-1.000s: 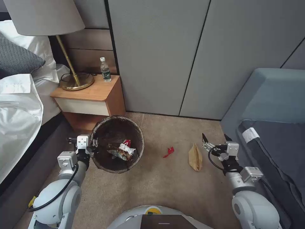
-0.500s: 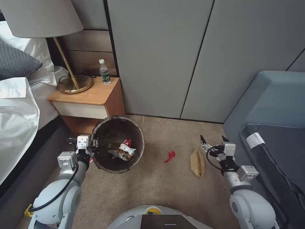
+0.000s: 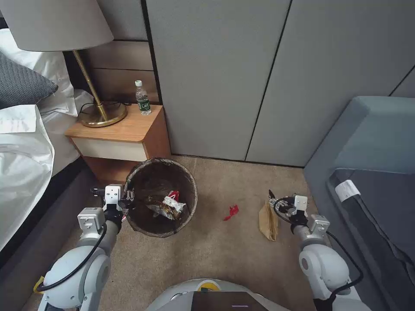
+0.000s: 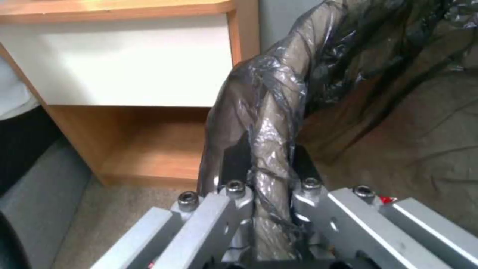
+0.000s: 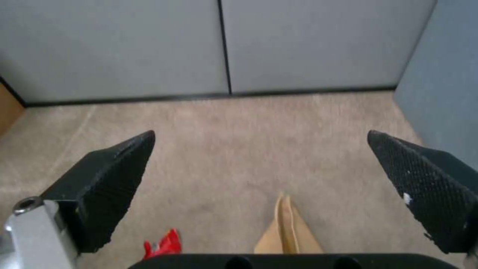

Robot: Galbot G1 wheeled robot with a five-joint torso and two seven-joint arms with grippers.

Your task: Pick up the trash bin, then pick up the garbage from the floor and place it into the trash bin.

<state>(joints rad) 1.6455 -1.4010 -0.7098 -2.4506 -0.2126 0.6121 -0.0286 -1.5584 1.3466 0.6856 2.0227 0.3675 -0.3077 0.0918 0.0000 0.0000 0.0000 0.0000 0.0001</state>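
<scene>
The flattened brown paper bag needs to drop into the trash bin, so my right gripper should next grab the bag by its central fold [image 3: 268, 222].
The trash bin [image 3: 190, 188] hangs tilted in front of the nightstand, its dark bag folded over the rim, with red-and-white packets [image 3: 167, 206] inside. My left gripper [image 3: 128, 200] is shut on the bin's near-left rim. In the left wrist view its fingers [image 4: 235, 158] pinch the bag-covered rim [image 4: 279, 97]. A flattened brown paper bag [image 3: 267, 219] and a small red scrap [image 3: 231, 211] lie on the carpet. My right gripper [image 3: 279, 199] hovers open just beside and above the paper bag. The right wrist view shows its wide-apart fingers [image 5: 112, 179], the paper bag [image 5: 289, 233] and the red scrap [image 5: 162, 244] below.
A wooden nightstand [image 3: 125, 129] with a brass lamp [image 3: 102, 113] and a water bottle [image 3: 142, 97] stands behind the bin. The bed [image 3: 21, 155] is at the left, a grey sofa [image 3: 367, 138] close on the right, grey wall panels [image 3: 242, 77] ahead.
My right arm has swung left and lower, bringing its open gripper closer to the paper bag. The left gripper keeps its hold on the bin. The camera shifted slightly at first.
</scene>
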